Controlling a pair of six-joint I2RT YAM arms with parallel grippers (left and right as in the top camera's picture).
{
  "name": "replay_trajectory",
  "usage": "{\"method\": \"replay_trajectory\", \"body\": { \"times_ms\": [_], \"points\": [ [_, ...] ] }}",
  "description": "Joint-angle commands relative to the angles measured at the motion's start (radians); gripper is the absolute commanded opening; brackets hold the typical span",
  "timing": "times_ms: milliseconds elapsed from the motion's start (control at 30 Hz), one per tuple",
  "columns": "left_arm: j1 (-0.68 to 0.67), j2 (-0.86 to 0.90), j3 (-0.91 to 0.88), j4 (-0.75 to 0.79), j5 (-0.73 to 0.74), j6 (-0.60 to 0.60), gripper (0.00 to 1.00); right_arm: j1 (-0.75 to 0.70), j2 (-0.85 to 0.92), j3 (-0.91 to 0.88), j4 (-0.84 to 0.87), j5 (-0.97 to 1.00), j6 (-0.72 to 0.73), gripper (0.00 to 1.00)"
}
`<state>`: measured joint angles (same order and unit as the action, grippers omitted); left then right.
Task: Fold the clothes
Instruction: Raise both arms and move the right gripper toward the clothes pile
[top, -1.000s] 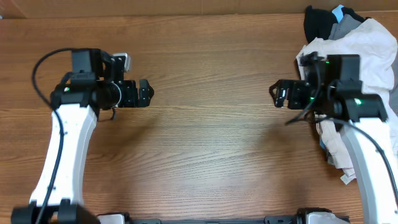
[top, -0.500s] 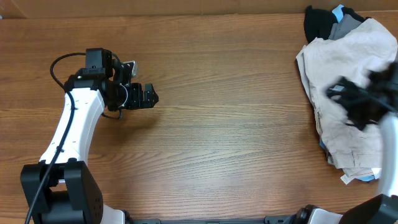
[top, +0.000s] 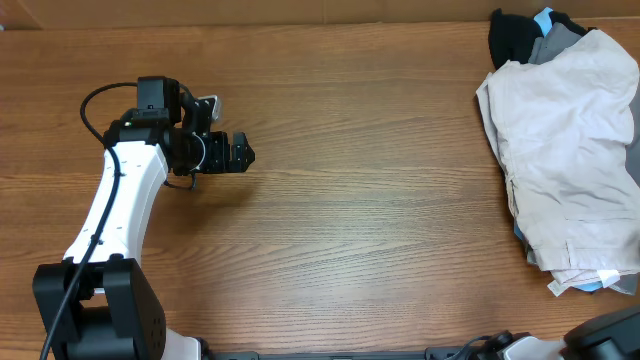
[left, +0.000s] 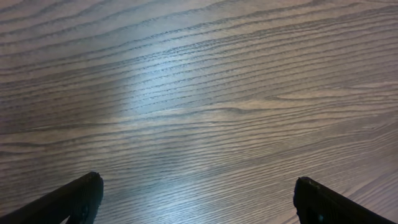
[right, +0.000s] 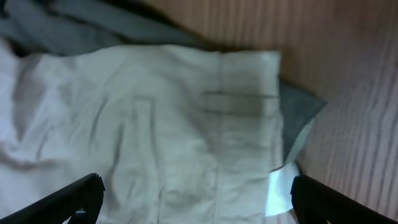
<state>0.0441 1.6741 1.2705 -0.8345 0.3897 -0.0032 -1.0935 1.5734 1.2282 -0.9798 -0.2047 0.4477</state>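
Note:
The right gripper picks up the beige khaki shorts (top: 565, 150) by the waistband edge (top: 607, 258) next, and the legs stay free to spread for folding.
The beige khaki shorts (top: 565, 150) lie crumpled on top of a heap of clothes at the table's right edge. In the right wrist view the shorts (right: 155, 124) fill the frame under my right gripper (right: 196, 199), which is open and empty above them. The right gripper is out of the overhead view. My left gripper (top: 243, 154) is open and empty over bare wood at the left; its wrist view shows its open fingers (left: 199, 199) above the table only.
A black garment (top: 512, 35) and a grey garment (top: 553, 45) lie under the shorts at the back right. Grey cloth (right: 298, 121) and a light blue piece (right: 281, 190) stick out beside the shorts. The wooden table (top: 360, 200) spreads between.
My right arm has swung right across the heap and its gripper has left the overhead view at the right edge, still above the heap, baring the shorts to that view. My left arm shifted slightly right, then held still.

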Motion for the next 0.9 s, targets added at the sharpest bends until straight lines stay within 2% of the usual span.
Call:
{"method": "replay_trajectory", "body": {
  "times_ms": [0, 200, 400, 500, 567, 667, 733, 767, 800, 867],
  "points": [
    [0.001, 0.000, 0.019, 0.010, 0.019, 0.019, 1.00, -0.021, 0.040, -0.025, 0.039, 0.006, 0.025, 1.00],
    [0.001, 0.000, 0.019, 0.013, 0.013, 0.034, 1.00, -0.013, 0.101, -0.063, 0.113, 0.006, -0.012, 1.00],
    [0.001, 0.000, 0.019, 0.020, -0.005, 0.034, 1.00, 0.009, 0.138, -0.106, 0.159, 0.014, -0.050, 0.92],
    [0.001, 0.000, 0.019, 0.027, -0.005, 0.034, 1.00, 0.027, 0.144, -0.135, 0.191, 0.028, -0.064, 0.79],
    [0.001, 0.000, 0.019, 0.028, -0.005, 0.034, 1.00, 0.039, 0.144, -0.144, 0.205, 0.037, -0.073, 0.66],
    [0.001, 0.000, 0.019, 0.028, -0.005, 0.034, 1.00, 0.051, 0.144, -0.144, 0.211, 0.036, -0.085, 0.40],
    [0.002, 0.000, 0.019, 0.028, -0.005, 0.034, 1.00, 0.058, 0.144, -0.143, 0.214, 0.034, -0.085, 0.18],
    [0.002, 0.000, 0.019, 0.028, -0.005, 0.034, 0.96, 0.061, 0.144, -0.138, 0.212, 0.026, -0.085, 0.08],
    [0.002, 0.000, 0.021, 0.027, -0.005, 0.034, 0.91, 0.065, 0.143, -0.128, 0.207, 0.013, -0.085, 0.04],
    [0.002, 0.000, 0.031, 0.026, -0.005, 0.034, 0.84, 0.071, 0.140, -0.096, 0.177, -0.018, -0.093, 0.04]
  ]
}}
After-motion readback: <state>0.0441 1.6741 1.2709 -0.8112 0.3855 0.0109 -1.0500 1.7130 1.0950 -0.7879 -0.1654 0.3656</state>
